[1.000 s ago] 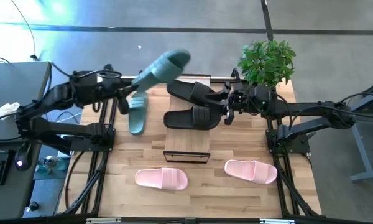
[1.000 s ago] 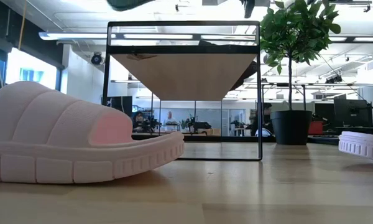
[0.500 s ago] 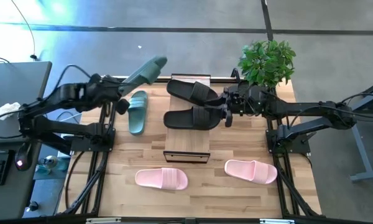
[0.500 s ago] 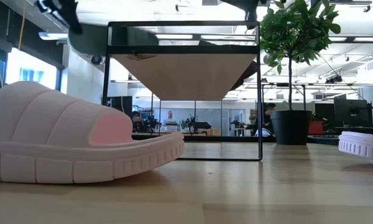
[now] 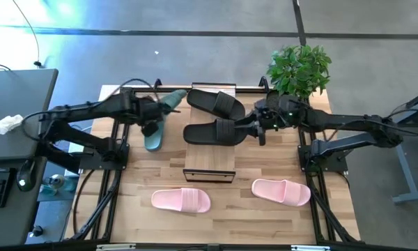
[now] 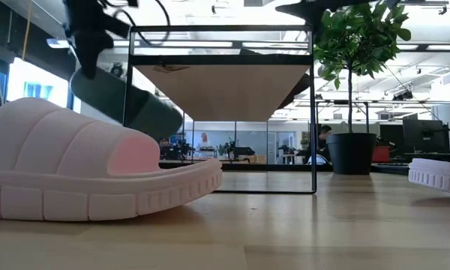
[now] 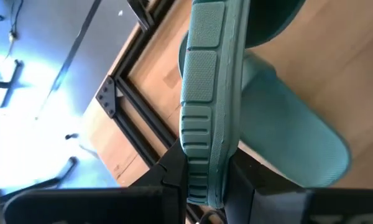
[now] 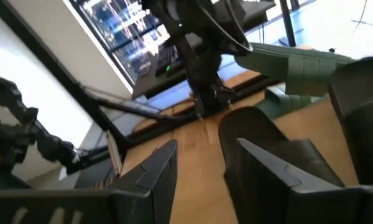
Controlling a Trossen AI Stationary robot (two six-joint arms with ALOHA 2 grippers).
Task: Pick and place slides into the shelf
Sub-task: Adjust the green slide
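Observation:
The left gripper should keep holding the held green slide (image 7: pixel 211 81) while the slide hangs above its twin and the wood tabletop in the left wrist view. It should lower the slide about 6 cm first, and only then let go.
My left gripper (image 5: pixel 153 113) is shut on a dull green slide (image 5: pixel 173 100), held low over the table beside the shelf's left side. Its twin, the second green slide (image 5: pixel 153 134), lies flat on the table just below it (image 7: pixel 298 143). Two black slides (image 5: pixel 216 103) (image 5: pixel 212 132) rest sole-down on the shelf's wood top (image 5: pixel 209 159). My right gripper (image 5: pixel 261 129) stands open at the right end of the nearer black slide; whether it touches I cannot tell. Two pale pink slides (image 5: pixel 181 201) (image 5: pixel 282 192) lie on the table's near part. My left gripper pinches the green slide's sole (image 7: pixel 199 155) between its two fingers, at the end away from the strap, one finger on each flat face. The fingers slant down from the table's left. The slide hangs clear of the table, tilted (image 6: pixel 127 101), strap end farthest from the fingers.
A potted plant (image 5: pixel 299 70) stands at the table's far right corner. The shelf's black frame (image 6: pixel 221 34) rises mid-table with an open space beneath its top. The near pink slide (image 6: pixel 82 165) fills the low view's left. There is bare wood between the pink slides and the near edge.
My left gripper has come down from high above the table and tipped steeply downward, still shut on the green slide. The slide has swung from up in the air to low beside the shelf's left side, over its twin. My right gripper has drawn slightly toward the table's right edge.

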